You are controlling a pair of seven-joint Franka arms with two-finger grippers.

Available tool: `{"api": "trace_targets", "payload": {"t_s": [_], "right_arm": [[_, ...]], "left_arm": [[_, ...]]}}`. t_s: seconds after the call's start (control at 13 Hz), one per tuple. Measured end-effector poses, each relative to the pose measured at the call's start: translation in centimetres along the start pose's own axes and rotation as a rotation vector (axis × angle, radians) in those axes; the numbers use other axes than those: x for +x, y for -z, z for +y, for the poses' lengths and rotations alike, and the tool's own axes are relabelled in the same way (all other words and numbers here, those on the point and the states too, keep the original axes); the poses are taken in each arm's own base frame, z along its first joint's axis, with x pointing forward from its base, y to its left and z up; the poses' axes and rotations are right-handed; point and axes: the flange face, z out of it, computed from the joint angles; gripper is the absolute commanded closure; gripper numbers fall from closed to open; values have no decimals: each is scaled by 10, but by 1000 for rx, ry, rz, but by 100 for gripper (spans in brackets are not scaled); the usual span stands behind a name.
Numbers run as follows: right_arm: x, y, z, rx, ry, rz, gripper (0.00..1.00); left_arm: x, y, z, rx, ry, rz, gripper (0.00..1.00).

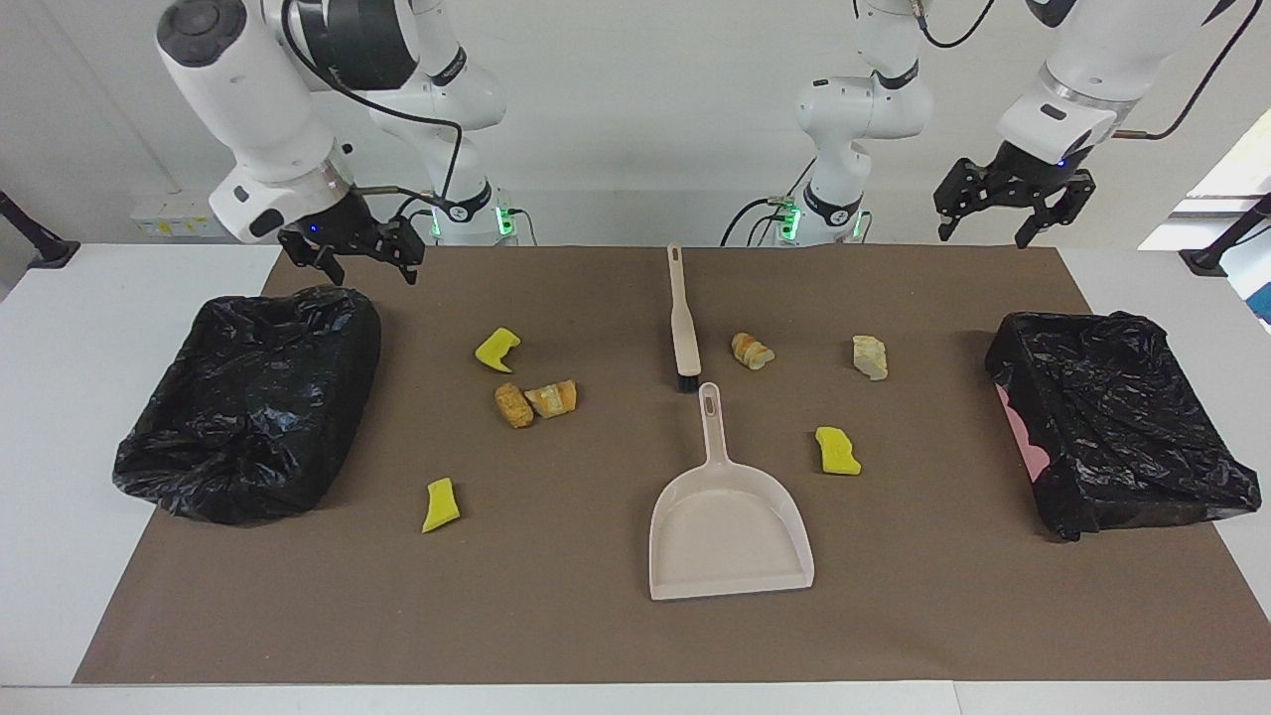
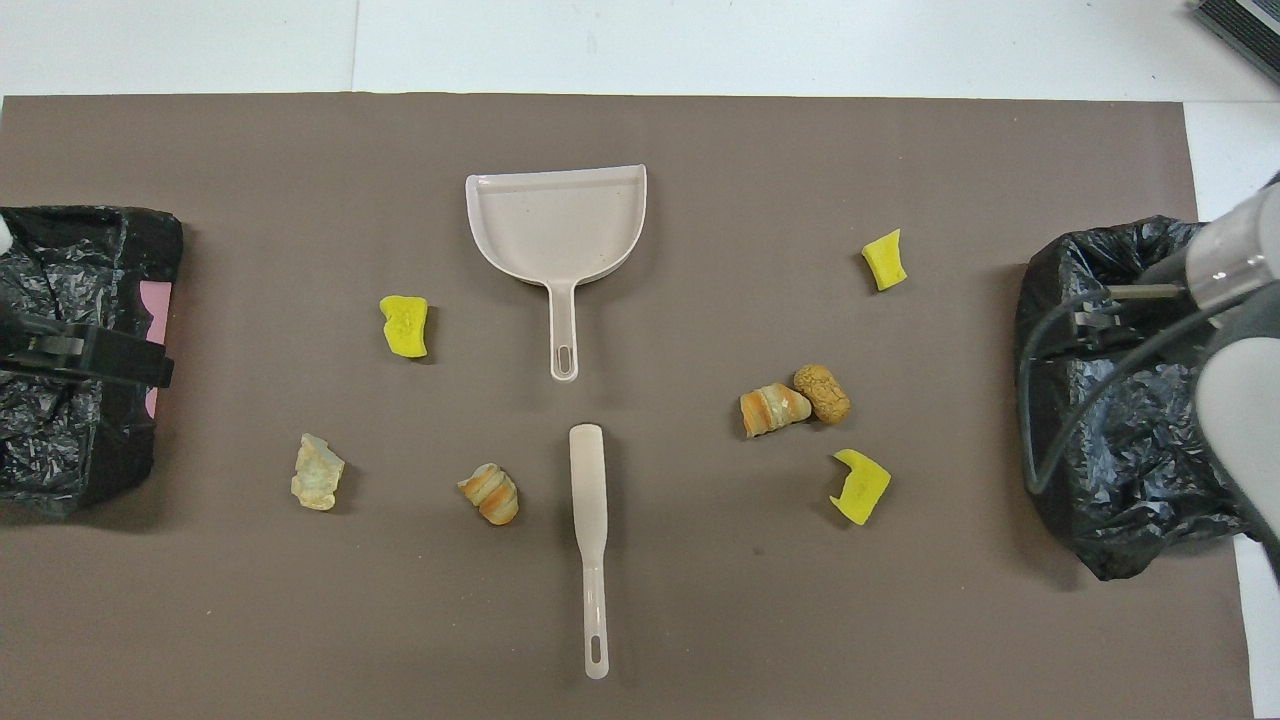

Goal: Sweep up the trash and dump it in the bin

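Observation:
My right gripper grips the beige dustpan by its narrow handle next, since the dustpan's pan spreads too wide for the fingers.
Several trash scraps lie on the brown mat. Three are yellow chunks. The others are tan bread-like lumps, two touching and two apart. A beige dustpan lies mid-mat with its handle toward the robots. The brush lies just nearer the robots. One black-bagged bin stands at the right arm's end, another bin at the left arm's end. My right gripper hangs open, high above the first bin's mat-side part. My left gripper hangs open, high up near the other bin's mat-side edge.
The mat covers most of the white table. From overhead, the right arm and its cable cover part of one bin. A dark part of the left gripper crosses the other bin.

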Motion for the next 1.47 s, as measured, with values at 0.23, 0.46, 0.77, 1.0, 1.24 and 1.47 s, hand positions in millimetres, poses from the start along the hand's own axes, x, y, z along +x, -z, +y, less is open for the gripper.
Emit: {"api": "trace_targets", "payload": {"t_s": [0.23,0.46,0.77,1.0,1.24,1.47], "right_arm": [[20,-30,-47,-35,78,-8,0],[38,-65,-100,-48,122,11,0],[54,-112,-169,-23,87,46,0],[66,-131,-212,0,103,82,0],[69,-158,-280,12,79,123,0],[78,-195,-327,18,45,147,0]], "left_arm": [[-10,-15,28,-5,-46,-20,0],[-21,-45,79,-2,-34,-27,0],[-58,-109,168,12,5,-42,0],[-104,-154,215,-6,42,-32,0],[-136,-196,261,-22,102,-5,0],[-165,-240,305,-33,102,11,0]]}}
